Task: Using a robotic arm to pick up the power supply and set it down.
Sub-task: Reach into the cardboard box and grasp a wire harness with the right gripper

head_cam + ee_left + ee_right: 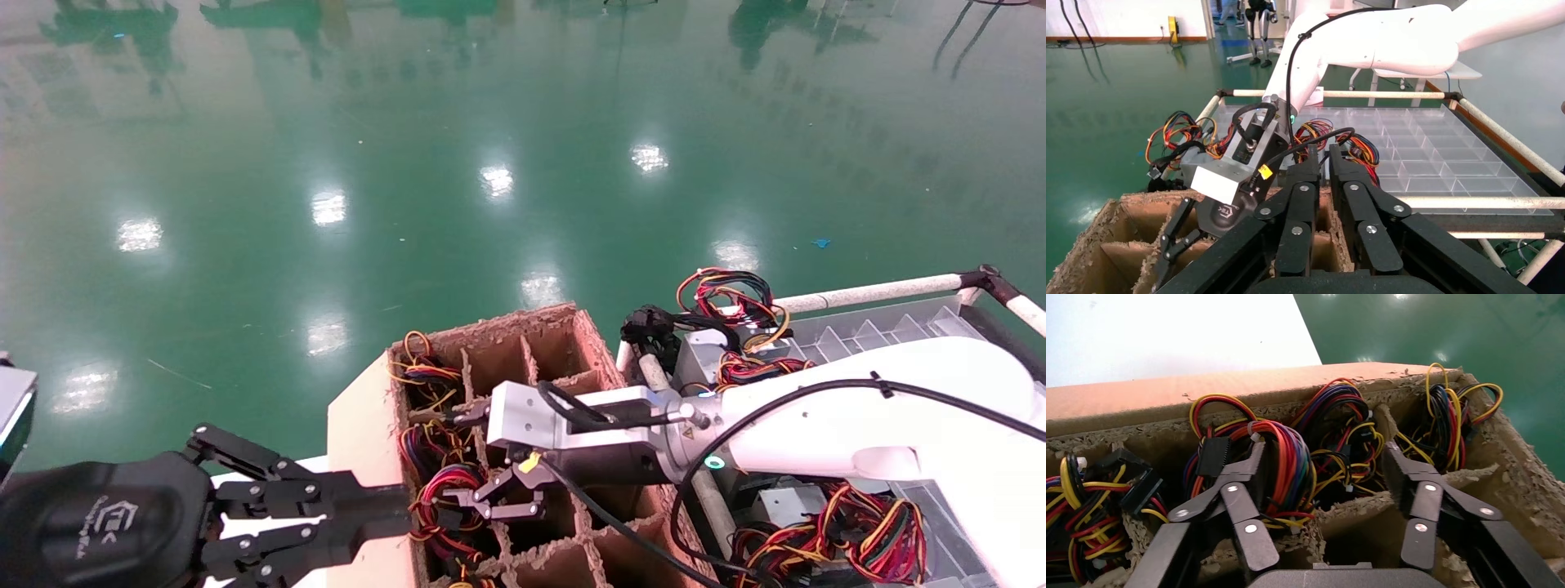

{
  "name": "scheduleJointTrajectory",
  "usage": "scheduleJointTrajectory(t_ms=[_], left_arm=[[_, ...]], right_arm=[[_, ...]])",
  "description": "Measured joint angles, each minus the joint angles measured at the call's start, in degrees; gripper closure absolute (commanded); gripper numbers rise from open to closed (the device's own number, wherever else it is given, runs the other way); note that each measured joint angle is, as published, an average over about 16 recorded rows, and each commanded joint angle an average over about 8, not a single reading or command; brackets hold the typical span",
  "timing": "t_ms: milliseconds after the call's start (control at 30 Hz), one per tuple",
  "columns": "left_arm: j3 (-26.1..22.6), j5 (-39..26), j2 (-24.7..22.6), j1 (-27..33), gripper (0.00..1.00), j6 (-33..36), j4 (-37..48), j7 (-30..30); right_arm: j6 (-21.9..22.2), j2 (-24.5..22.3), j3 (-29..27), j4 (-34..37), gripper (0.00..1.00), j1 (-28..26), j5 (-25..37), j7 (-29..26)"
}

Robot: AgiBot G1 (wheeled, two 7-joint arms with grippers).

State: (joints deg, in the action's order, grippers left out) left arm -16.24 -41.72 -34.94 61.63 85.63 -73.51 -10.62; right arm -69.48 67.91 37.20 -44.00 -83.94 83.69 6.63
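The power supply is to be lifted and set down. My right gripper will next grab it by the mostly red looped bundle (445, 482) (1284, 456) of its wires.
My right gripper (478, 502), on the white robotic arm (850, 408), hangs open over the left column of the cardboard box (564, 327). In the right wrist view its fingers (1242, 478) straddle the wire bundles, and one finger lies against a mostly red looped bundle (1284, 456). That bundle (445, 482) belongs to the power supply, whose metal body is hidden down in its cell. My left gripper (399, 506) sits shut at the box's left wall; in its own view it (1319, 153) points across the box toward the right arm.
The box (1229, 386) has several cells; the left ones hold more wire bundles (1444, 416), the others look bare. To the right lies a clear divided tray (882, 331) in a white tube frame (866, 291), holding other grey units with wires (727, 343) (825, 523).
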Motion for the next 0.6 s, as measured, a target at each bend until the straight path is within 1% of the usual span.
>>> scheduleJointTrajectory(t_ms=[300,600], left_arm=[[0.0,0.0,0.0,0.0,0.0,0.0,0.0,0.0],[-0.1,0.1,0.0,0.0,0.0,0.0,0.0,0.0]], right_arm=[[-0.5,0.1,0.3,1.0,1.0,-0.2,0.4,0.0],[-2.0,-1.2,0.0,0.3,1.0,0.1,-0.6,-1.0]])
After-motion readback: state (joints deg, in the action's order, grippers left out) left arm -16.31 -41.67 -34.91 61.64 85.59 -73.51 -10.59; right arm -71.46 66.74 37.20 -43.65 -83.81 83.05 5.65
